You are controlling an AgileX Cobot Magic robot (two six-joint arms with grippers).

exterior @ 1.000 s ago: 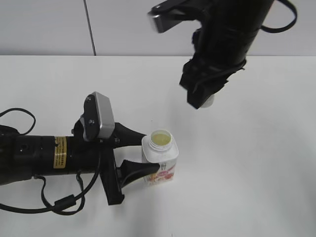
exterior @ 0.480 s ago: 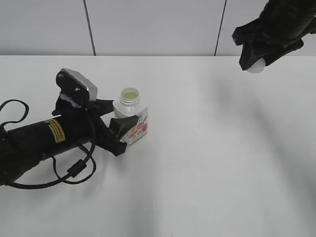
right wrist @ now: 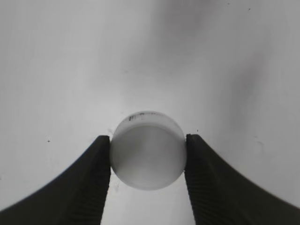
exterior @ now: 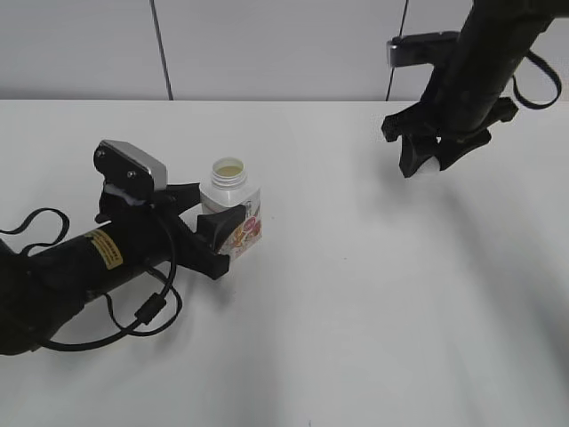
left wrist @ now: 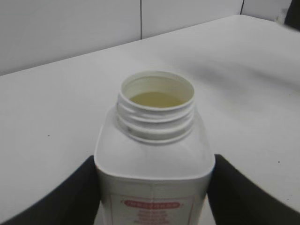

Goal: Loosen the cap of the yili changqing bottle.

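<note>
The cap hangs above the white table and its shadow lies apart, so my right gripper should keep hold of the white cap (exterior: 429,166) for now and lower it about 8 cm first, before letting go.
The yili changqing bottle (exterior: 232,206) stands on the white table at the left, its threaded neck uncapped, pale liquid showing inside. My left gripper (exterior: 213,229) is shut on the bottle's body; the left wrist view shows the bottle (left wrist: 154,150) between both black fingers (left wrist: 154,197). The cap (right wrist: 147,149), round and white, is held between the fingers of my right gripper (right wrist: 147,154). In the exterior view the right gripper (exterior: 433,160) is at the far right, close above the table, with the cap (exterior: 431,168) barely showing between the fingers.
The white table (exterior: 356,311) runs under both arms. A grey panelled wall (exterior: 267,44) stands behind its far edge. The left arm's black cable (exterior: 142,311) loops on the table at the front left.
My right gripper has come down and right with the cap, from the top centre to just above the table. The left arm and the bottle shifted sideways.
</note>
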